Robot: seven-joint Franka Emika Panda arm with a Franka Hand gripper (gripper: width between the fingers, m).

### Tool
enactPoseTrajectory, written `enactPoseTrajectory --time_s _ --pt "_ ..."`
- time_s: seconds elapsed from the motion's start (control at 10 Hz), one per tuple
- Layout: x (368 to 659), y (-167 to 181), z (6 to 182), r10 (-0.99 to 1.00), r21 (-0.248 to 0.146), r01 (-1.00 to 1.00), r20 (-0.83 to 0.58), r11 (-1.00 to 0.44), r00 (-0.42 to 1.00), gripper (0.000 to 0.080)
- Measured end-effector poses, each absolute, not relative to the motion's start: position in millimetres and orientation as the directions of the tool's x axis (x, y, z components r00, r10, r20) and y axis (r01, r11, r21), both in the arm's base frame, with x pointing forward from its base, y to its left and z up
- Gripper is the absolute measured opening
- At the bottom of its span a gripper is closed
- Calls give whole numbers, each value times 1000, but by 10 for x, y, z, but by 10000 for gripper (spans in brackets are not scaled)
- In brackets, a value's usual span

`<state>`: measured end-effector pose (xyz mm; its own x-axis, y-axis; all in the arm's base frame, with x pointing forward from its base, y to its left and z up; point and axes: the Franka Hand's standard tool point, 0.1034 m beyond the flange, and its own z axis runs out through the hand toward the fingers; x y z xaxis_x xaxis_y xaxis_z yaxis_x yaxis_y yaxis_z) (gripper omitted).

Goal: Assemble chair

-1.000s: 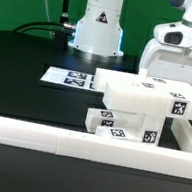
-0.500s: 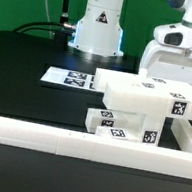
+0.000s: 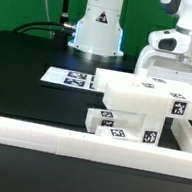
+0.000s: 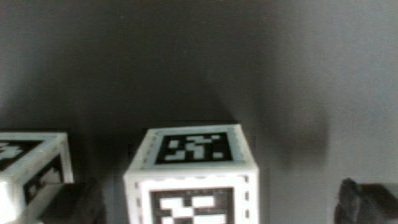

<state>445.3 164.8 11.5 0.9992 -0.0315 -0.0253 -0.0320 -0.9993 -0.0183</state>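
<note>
My gripper's fingers are beside the white post (image 4: 192, 172) and beside another tagged part. My gripper needs to close on the post, because it would hold the post now.
The chair parts are stacked at the exterior view's right. A flat white tagged slab (image 3: 145, 92) lies on top of smaller tagged blocks (image 3: 120, 123). My gripper's white hand (image 3: 184, 53) hangs just behind and above this stack, and its fingertips are hidden behind the slab. In the wrist view a white post with tags on its top and side (image 4: 192, 165) stands between my two dark fingers (image 4: 370, 200). There is a gap on either side of it, so the gripper (image 4: 221, 205) is open and holds nothing. Another tagged part (image 4: 27, 165) shows beside the post.
The marker board (image 3: 72, 78) lies flat on the black table in front of the robot base (image 3: 98, 29). A long white border rail (image 3: 66, 140) runs along the near edge. A green wall stands behind.
The gripper's hand has lowered slightly and shifted a little toward the exterior view's left. The chair parts have not moved.
</note>
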Motion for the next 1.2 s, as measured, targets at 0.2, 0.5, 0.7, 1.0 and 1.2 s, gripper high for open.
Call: enactPoseTrajectory --time_s 0.2,0.5,0.7,1.0,1.2 --pt "4449 1644 106 -32 -17 -32 -27 -999 999 653" --pt "4447 1619 91 -36 -16 -36 -29 -999 999 514" --pt "4449 1618 93 -36 -16 -36 -29 -999 999 284" --pt "4457 1598 95 -39 -16 -39 -28 -999 999 284" --pt "4491 1555 178 -33 -21 -33 -28 -999 999 284"
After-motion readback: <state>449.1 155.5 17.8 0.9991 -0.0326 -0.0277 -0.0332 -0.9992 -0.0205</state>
